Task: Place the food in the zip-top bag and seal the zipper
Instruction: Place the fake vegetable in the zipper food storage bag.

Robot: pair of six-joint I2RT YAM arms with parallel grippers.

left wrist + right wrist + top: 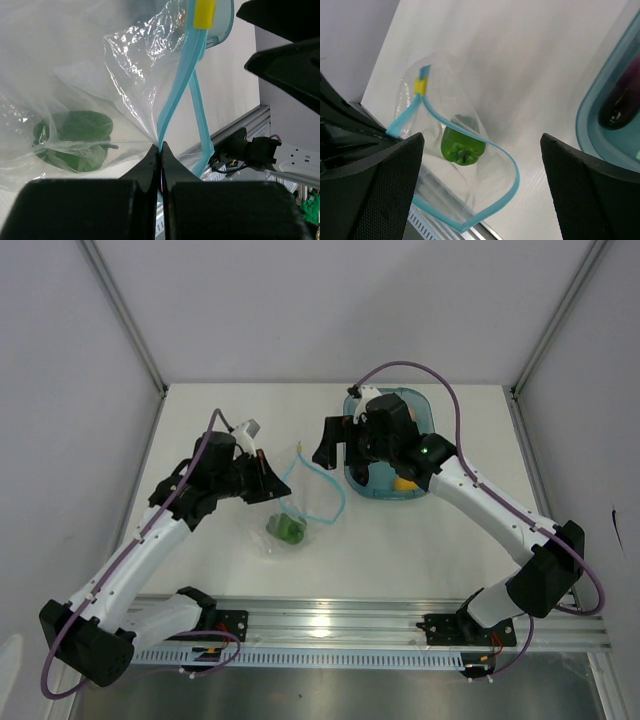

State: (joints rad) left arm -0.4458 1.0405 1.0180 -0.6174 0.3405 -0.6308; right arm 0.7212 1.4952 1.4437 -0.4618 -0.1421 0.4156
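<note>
The purple eggplant's length should stay free to enter the bag (285,525). My right gripper should grab the eggplant by its dark rounded end (360,476) next.
The clear zip-top bag (285,525) lies between the arms with its mouth held open. A green pepper (288,530) rests inside it, and shows again as the pepper (462,145) and the pepper (75,140) in the wrist views. My left gripper (161,148) is shut on the light-blue zipper (172,100) at the bag's rim, lifting it; a yellow slider (204,14) sits on the strip. My right gripper (482,185) hangs wide open above the bag's mouth, the zipper (505,160) looping between its fingers (375,190) without touching them.
A teal translucent tray (428,415) stands at the back right under the right arm, holding a yellow lemon (403,483). A purple eggplant (620,107) lies in the tray (590,135). The metal rail (330,625) runs along the near edge.
</note>
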